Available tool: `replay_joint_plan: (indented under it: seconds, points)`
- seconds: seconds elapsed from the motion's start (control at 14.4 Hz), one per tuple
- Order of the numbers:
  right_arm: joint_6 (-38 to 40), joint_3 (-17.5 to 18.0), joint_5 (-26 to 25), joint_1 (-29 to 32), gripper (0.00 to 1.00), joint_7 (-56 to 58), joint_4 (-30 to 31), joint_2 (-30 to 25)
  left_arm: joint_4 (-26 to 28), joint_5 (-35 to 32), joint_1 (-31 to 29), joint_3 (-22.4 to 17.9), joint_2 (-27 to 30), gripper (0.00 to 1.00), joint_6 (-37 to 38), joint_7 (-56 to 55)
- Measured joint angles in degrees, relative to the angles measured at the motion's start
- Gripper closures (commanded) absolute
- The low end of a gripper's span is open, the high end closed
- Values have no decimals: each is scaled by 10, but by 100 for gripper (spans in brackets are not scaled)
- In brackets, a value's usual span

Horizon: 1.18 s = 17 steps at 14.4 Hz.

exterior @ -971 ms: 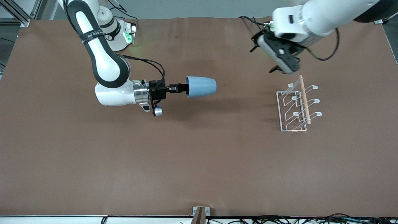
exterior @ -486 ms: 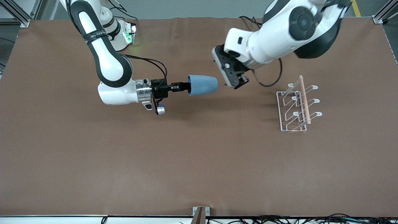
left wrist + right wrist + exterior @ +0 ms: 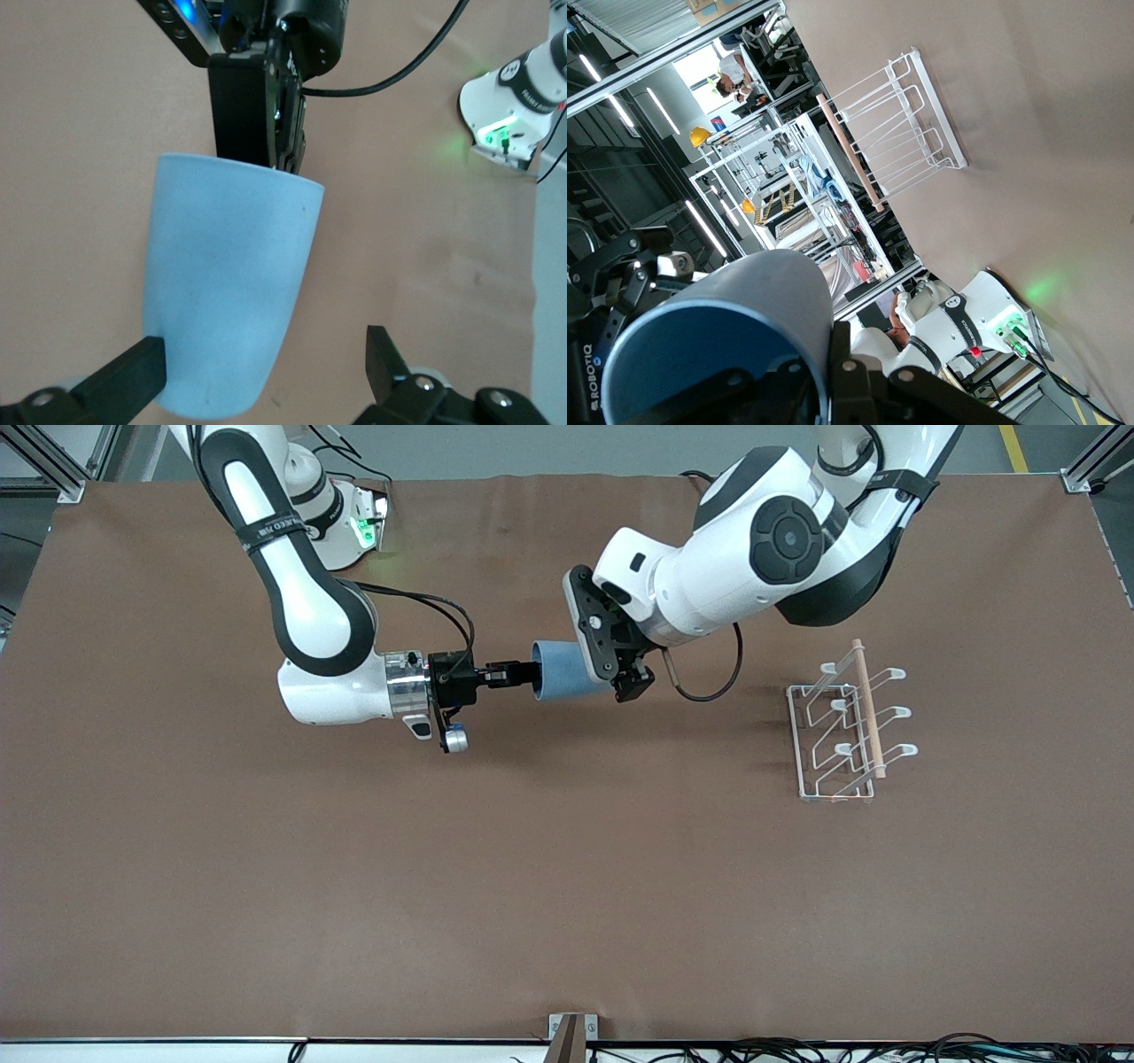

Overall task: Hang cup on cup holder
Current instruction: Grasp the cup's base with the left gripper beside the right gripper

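Note:
The light-blue cup's opening should stay free to slip onto the cup holder, so my left gripper should grab the cup by its closed end.
The light-blue cup hangs on its side in the air over the table's middle. My right gripper is shut on its rim, one finger inside and one outside, as the right wrist view shows. My left gripper is open at the cup's closed end. In the left wrist view the cup lies between the left gripper's spread fingers; one finger touches its side and the other stands apart. The white wire cup holder stands toward the left arm's end, also in the right wrist view.
The brown table cover is bare around the rack and nearer the front camera. A dark bracket sits at the table's front edge. The right arm's base with a green light stands at the back.
My left arm has swung from above the rack over to the cup, and its open gripper now brackets the cup's closed end. The right gripper and the cup have barely moved.

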State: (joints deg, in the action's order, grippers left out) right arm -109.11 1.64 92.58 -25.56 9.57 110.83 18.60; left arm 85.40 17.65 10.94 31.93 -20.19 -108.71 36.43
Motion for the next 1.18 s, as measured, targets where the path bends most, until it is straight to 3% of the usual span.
replay_joint_plan:
  seconds: [0.56,1.18]
  points:
    - [-2,1,1,-1,99,0,0,0,0,-27,14,1,-20,0,-44,67]
    - [-2,1,2,-1,99,0,0,0,-1,-33,17,0,-27,0,-57,70]
